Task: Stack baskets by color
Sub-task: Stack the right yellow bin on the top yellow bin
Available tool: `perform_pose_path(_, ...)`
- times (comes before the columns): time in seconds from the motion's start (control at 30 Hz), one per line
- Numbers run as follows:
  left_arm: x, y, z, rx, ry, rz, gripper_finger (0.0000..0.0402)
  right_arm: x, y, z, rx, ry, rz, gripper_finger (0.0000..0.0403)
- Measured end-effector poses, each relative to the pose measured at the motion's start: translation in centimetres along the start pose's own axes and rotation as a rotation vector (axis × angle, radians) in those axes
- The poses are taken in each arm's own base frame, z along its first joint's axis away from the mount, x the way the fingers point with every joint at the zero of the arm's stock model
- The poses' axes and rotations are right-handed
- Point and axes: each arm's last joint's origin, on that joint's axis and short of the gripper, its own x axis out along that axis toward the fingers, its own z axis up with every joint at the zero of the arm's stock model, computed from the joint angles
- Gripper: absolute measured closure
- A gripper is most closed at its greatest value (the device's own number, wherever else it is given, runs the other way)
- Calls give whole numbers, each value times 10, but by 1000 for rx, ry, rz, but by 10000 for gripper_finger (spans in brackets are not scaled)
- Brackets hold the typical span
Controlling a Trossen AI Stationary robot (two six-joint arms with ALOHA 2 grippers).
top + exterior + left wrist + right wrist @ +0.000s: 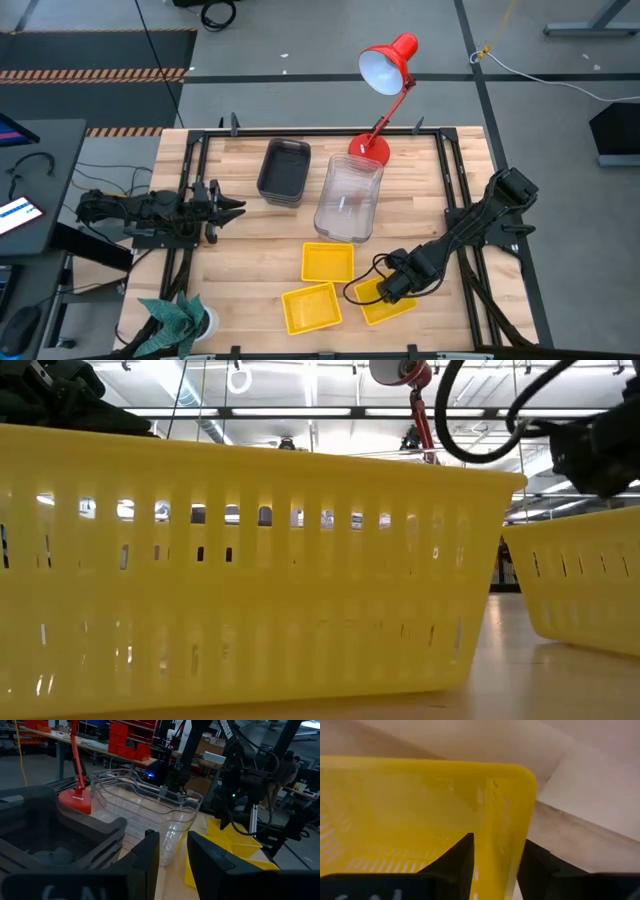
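Observation:
I will stack this yellow basket into the other yellow basket [327,262], so my right gripper will first grab this basket by its end [412,298].
A stack of dark grey baskets [283,172] sits at the far middle of the table, with a stack of clear baskets [348,198] just to its right. Three yellow baskets lie apart near the front: one [328,262], one [311,307] and the rightmost one [398,308]. My right gripper [386,292] points down over the rightmost basket's right end. It is open, with one finger [454,867] inside the basket's wall [502,815] and the other finger [542,870] outside it. My left gripper [238,208] waits open at the left, holding nothing.
A red desk lamp [388,62] stands on its base [368,150] at the far edge, behind the clear stack. A teal bundle [175,318] sits at the front left corner. Black rails [455,190] run along the table's sides. Bare wood lies between the stacks and the yellow baskets.

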Motion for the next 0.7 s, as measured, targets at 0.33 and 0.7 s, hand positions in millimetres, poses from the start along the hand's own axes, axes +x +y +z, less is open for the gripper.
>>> perform_pose_path(0.33,0,0,0,0,0,0,294,6,-1,2,24,-2,29,370)
perform_pose_path(0.7,0,0,0,45,1,0,294,-10,-5,-9,9,-2,90,398)
